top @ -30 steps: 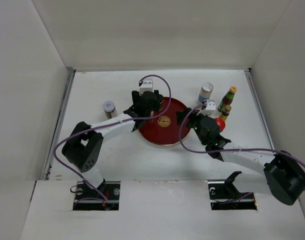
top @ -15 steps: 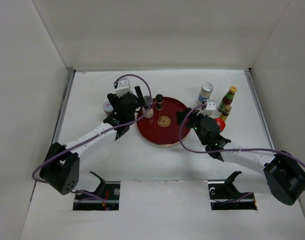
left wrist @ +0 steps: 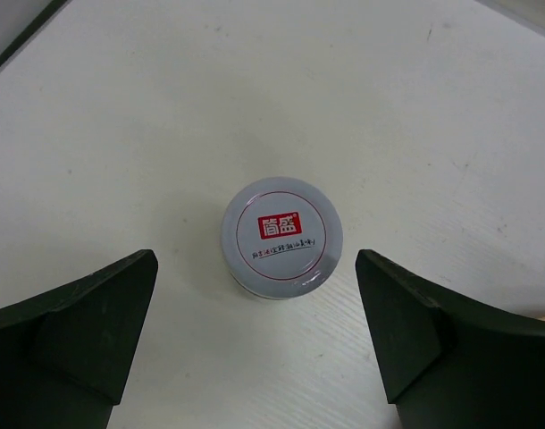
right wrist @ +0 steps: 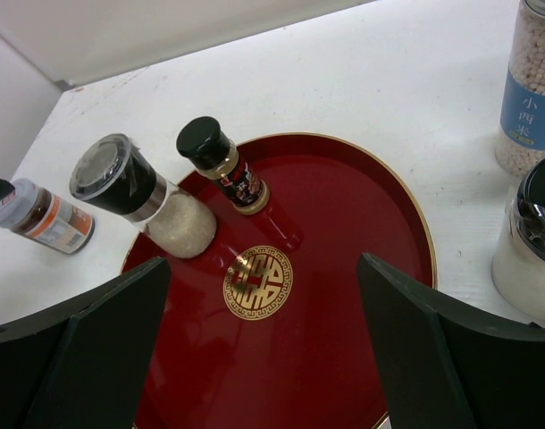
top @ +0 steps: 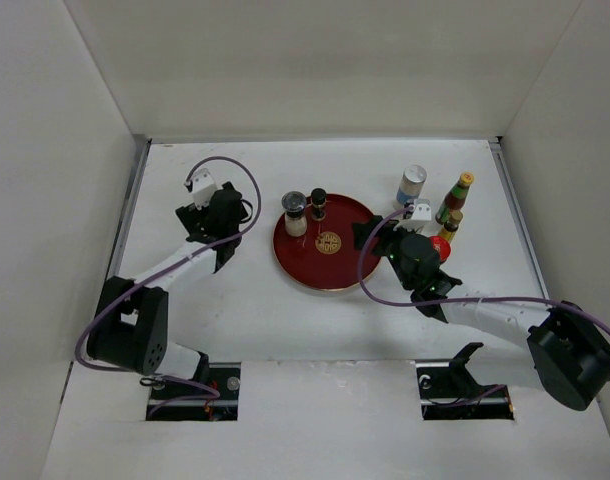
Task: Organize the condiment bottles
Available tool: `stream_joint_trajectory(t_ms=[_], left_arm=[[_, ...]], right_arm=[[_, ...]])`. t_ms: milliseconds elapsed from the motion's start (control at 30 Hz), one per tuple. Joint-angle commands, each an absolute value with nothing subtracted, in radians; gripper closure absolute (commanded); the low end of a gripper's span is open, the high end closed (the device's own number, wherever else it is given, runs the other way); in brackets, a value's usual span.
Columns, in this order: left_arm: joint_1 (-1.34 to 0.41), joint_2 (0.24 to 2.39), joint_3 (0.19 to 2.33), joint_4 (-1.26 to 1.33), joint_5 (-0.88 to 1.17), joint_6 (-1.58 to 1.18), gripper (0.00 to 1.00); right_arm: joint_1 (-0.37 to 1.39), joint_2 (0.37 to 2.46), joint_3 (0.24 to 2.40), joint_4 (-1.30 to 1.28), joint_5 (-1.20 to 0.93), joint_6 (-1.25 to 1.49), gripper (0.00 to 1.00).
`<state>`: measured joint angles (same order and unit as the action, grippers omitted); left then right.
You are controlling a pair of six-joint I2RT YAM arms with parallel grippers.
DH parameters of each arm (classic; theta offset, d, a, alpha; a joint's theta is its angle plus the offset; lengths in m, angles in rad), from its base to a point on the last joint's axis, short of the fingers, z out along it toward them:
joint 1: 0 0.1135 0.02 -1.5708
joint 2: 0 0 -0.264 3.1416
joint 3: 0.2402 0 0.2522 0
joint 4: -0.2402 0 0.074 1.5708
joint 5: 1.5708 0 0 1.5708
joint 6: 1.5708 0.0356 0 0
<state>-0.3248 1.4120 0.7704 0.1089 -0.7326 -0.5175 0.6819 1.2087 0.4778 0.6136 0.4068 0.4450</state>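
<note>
My left gripper is not yet ready to close on the jar and should come down first: its fingers are too high above the grey lid in the left wrist view.
A grey-lidded jar (left wrist: 282,235) stands on the white table. My left gripper (left wrist: 255,295) is open above it, one finger on each side, not touching; in the top view the gripper (top: 213,215) hides the jar. A shaker (top: 295,208) and a black-capped bottle (top: 318,203) stand on the far left of the round red tray (top: 330,275). My right gripper (right wrist: 264,295) is open and empty over the tray's right edge. At the right stand a silver-lidded jar (top: 412,185), a yellow-capped green bottle (top: 457,195), a small yellowish bottle (top: 450,225) and a red-capped bottle (top: 441,248).
White walls enclose the table on the left, back and right. In the right wrist view another shaker (right wrist: 532,241) stands just right of the tray (right wrist: 344,223), near my right fingers. A purple cable loops over each arm.
My left gripper has moved left, from the tray to above the grey-lidded jar, leaving the shaker standing on the tray. The right arm has not moved.
</note>
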Motion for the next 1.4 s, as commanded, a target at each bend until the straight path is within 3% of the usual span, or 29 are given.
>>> stream_joint_trajectory(t_ms=[0,200,467,667,1100,1367], left_arm=[[-0.309,1.453,0.802,0.135,-0.710,-0.538,0.06],[-0.260,1.555,0.842,0.186,-0.664,-0.541,0.13],[-0.262,1.551,0.819,0.241,-0.690,-0.529,0.42],[-0.277,1.513,0.759,0.273,-0.698,-0.525,0.57],[-0.582,1.099,0.653,0.167,-0.759,-0.468,0.61],[-0.843,1.235,0.771,0.204,-0.781,-0.469,0.61]], right_arm=[[0.688,1.215,0.520,0.661,0.396,0.443,0.08],[0.689,1.192,0.514,0.660,0.387,0.448,0.07],[0.693,1.203,0.523,0.650,0.387,0.443,0.07],[0.696,1.177,0.515,0.647,0.387,0.446,0.06],[0.696,1.195,0.518,0.647,0.387,0.446,0.06],[0.686,1.175,0.505,0.650,0.390,0.448,0.06]])
